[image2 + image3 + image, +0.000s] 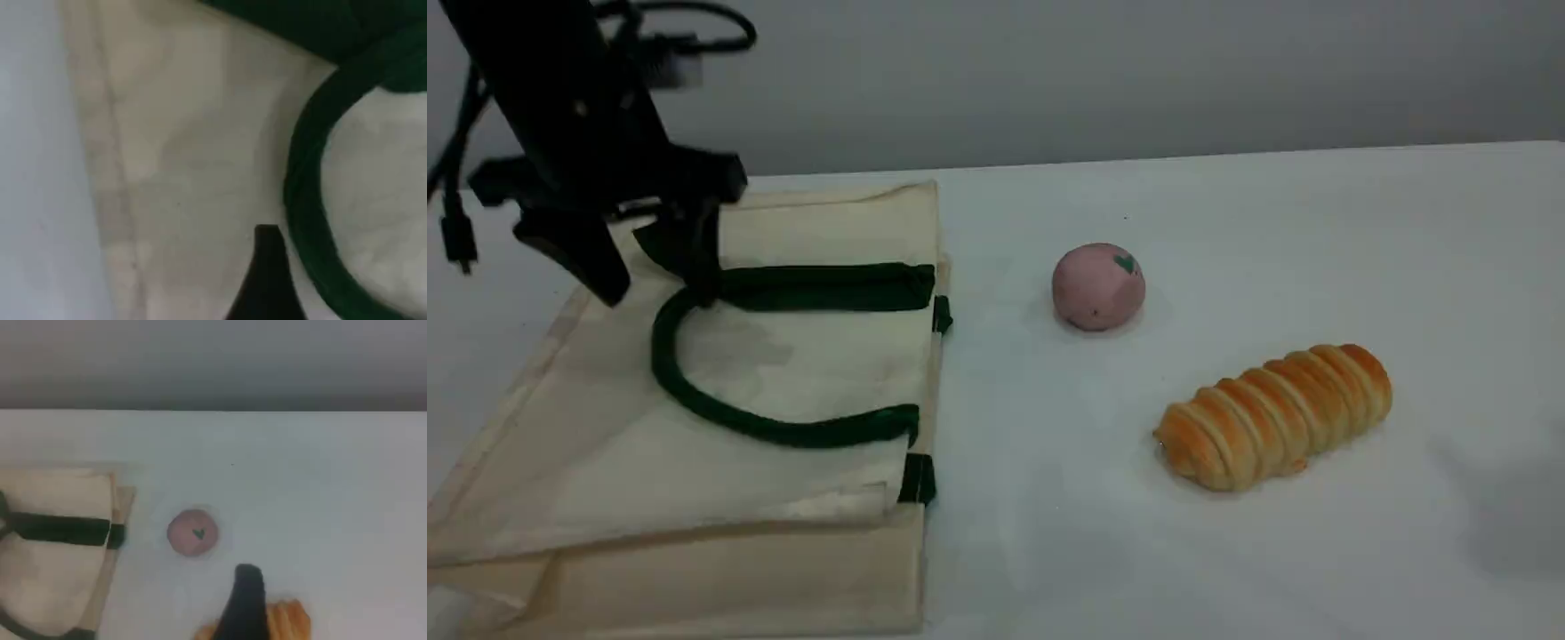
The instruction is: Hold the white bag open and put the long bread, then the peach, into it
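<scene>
The left gripper should next grab the white bag (783, 373) by the green strap (706, 286) looped on top of the bag's cloth, since the bag lies flat and slack.
The white bag (783, 373) lies flat on the table's left side, its rim facing right. A dark green strap handle (694, 396) loops over its top face. My left gripper (649, 271) hangs open over the bag's far part, its fingers above the cloth and clear of the strap. The left wrist view shows a fingertip (267, 273) just beside the green strap (303, 200) on the cloth (187, 153). The peach (1098, 286) sits right of the bag, and the long bread (1276, 416) lies nearer and further right. In the right wrist view a fingertip (243, 603) hovers high above the bread (290, 620), with the peach (192, 532) beyond; nothing is held.
The table's far edge (1227, 156) runs behind the peach, against a grey wall. A soft shadow (1512, 498) falls on the cloth at the right. Cables (454, 222) hang from the left arm beside the bag.
</scene>
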